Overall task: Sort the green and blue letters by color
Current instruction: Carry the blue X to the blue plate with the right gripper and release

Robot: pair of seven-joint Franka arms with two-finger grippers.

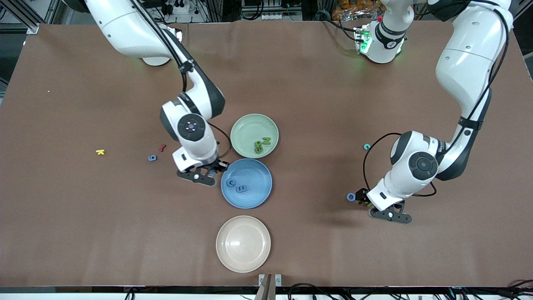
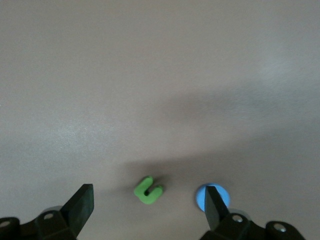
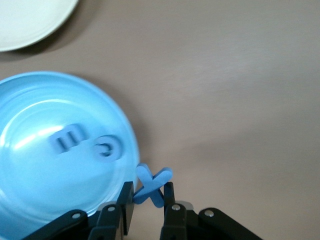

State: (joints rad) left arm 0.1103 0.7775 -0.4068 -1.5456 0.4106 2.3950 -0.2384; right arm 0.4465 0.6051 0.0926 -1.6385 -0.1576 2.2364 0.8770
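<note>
My right gripper needs to move the blue X (image 1: 212, 173) about 10 cm across, over the blue plate, before releasing it: the X hangs outside the blue plate's rim (image 1: 222, 185).
My right gripper (image 1: 213, 168) is shut on a blue X (image 3: 152, 184) and holds it at the rim of the blue plate (image 1: 260, 198), on the side toward the right arm's end. Blue G (image 1: 231, 182) and E (image 1: 241, 188) lie in that plate. Green B (image 1: 258, 146) and N (image 1: 265, 141) lie in the green plate (image 1: 245, 125). My left gripper (image 2: 148, 201) is open, low over a green u (image 2: 148, 190) that lies between its fingers. A blue O (image 2: 212, 195) lies beside one fingertip. A blue 9 (image 1: 153, 158) lies on the table toward the right arm's end.
A beige plate (image 1: 243, 243) stands nearest the front camera, below the blue plate. A small red piece (image 1: 162, 147) and a yellow K (image 1: 100, 152) lie near the 9. A small teal ring (image 1: 367, 146) lies beside the left arm.
</note>
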